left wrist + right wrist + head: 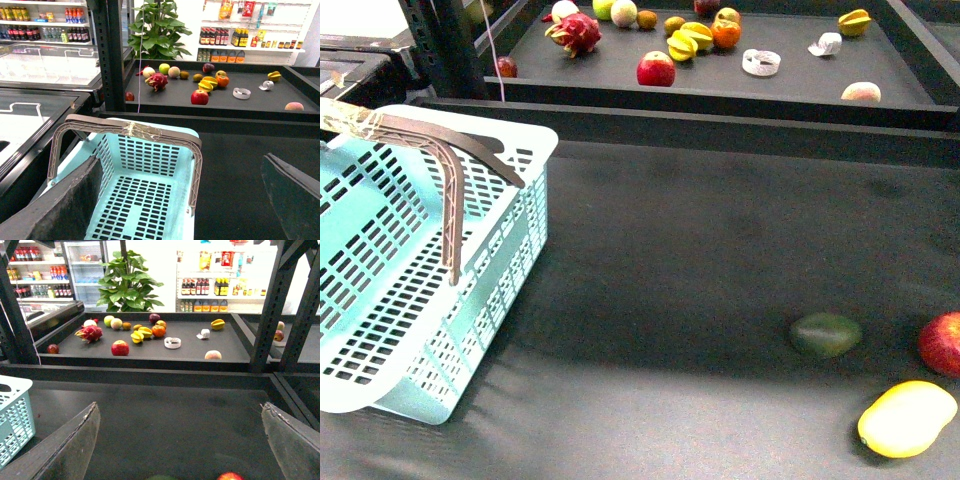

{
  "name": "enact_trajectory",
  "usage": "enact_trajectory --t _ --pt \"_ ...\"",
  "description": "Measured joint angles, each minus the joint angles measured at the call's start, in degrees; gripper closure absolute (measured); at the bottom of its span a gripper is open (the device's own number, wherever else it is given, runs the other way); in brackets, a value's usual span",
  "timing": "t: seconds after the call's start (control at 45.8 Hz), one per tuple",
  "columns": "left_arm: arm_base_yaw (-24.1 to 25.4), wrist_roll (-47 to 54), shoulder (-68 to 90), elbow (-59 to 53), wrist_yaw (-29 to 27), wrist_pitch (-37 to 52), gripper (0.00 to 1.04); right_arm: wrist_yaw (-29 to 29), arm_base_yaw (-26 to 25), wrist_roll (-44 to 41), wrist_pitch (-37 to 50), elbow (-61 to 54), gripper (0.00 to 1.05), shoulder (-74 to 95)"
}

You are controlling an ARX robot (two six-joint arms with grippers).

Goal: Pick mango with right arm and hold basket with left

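Observation:
The left gripper takes hold of the basket by its narrow tape-wrapped handle [360, 121] next, since the basket's body spreads wider than the fingers open.
The yellow mango [907, 418] lies on the dark table at the near right, next to a red apple [942, 343] and a dark green fruit [826, 334]. The turquoise basket [410, 290] stands at the left, its taped handle [360, 122] up. Neither arm shows in the front view. In the left wrist view the open left gripper [185, 200] faces the basket [135, 200] from short of it, its fingers [65, 205] spread wide and empty. In the right wrist view the open right gripper [180, 440] is empty above the table; the apple's top [230, 476] and the green fruit's top [161, 477] show at the frame edge. The mango is out of that view.
A raised black tray [880, 95] at the back holds several fruits, among them a dragon fruit [577, 32], a red apple [656, 69] and tape rolls [761, 62]. A black post [450, 45] stands behind the basket. Bare dark table [720, 230] lies between basket and fruits.

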Motion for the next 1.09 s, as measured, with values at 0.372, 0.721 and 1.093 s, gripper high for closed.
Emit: enact_trajectory --t 0.372,0.721,1.093 --pt "6.38 -28.33 38.62 2.75 -0.37 24.37 0.06 0.0 0.0 0.0 0.0 0.0 0.08 0.0" --pt "4.22 -40.83 89.83 21.9 0.63 48.48 0.06 0.0 0.0 0.0 0.0 0.0 0.08 0.0" --pt "-2.78 -42.86 106.03 36.98 -3.5 47.23 0.06 0.0 0.0 0.0 0.0 0.0 0.08 0.0"
